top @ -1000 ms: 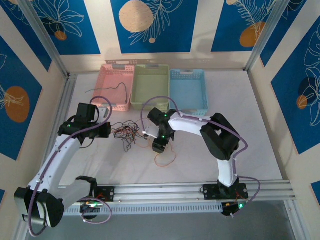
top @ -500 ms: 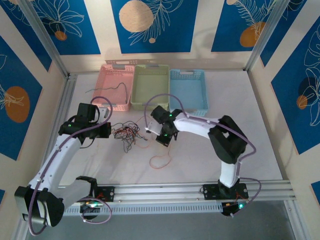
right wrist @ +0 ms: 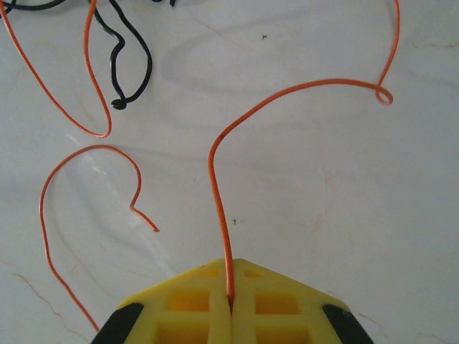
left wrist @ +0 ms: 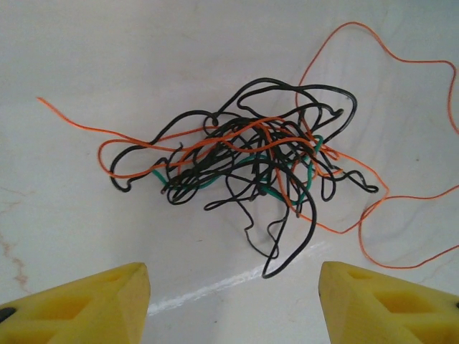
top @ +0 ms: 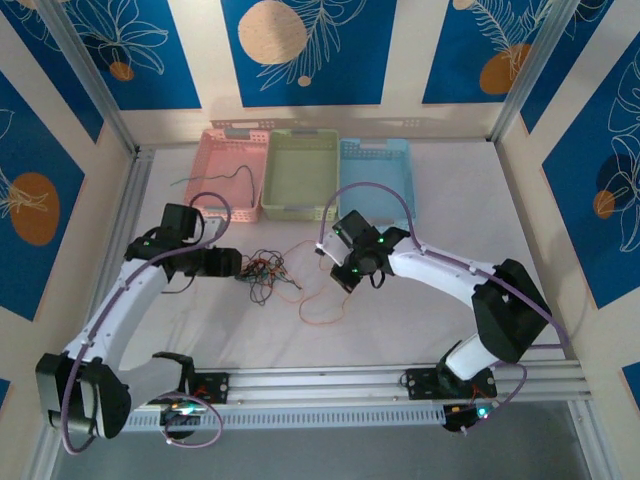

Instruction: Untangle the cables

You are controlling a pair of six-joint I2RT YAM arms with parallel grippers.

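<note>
A black cable sticks out at the knot's edge (top: 261, 301) (left wrist: 285, 262), so my left gripper will next grab it there to pull it free and untangle it.
The cables (top: 264, 272) lie in a knot on the white table between my two grippers: black, orange and green wires wound together (left wrist: 247, 158). My left gripper (top: 238, 264) sits just left of the knot, and its yellow fingers (left wrist: 107, 301) stand wide open with nothing between them (left wrist: 233, 297). My right gripper (right wrist: 230, 304) is shut on one orange cable (right wrist: 217, 179), which rises from the closed pads and curves away to the right. From above, that gripper (top: 326, 249) is right of the knot. A loose orange loop (top: 320, 312) lies below it.
Three baskets stand in a row at the back: pink (top: 232, 138), green (top: 300, 137) and blue (top: 376, 148). A thin dark wire (top: 215, 180) trails across the pink basket's left end. The arm bases and a metal rail (top: 330, 382) line the near edge.
My left gripper opened and slid right, up to the knot. My right gripper closed on the orange cable and moved up and to the right with it.
</note>
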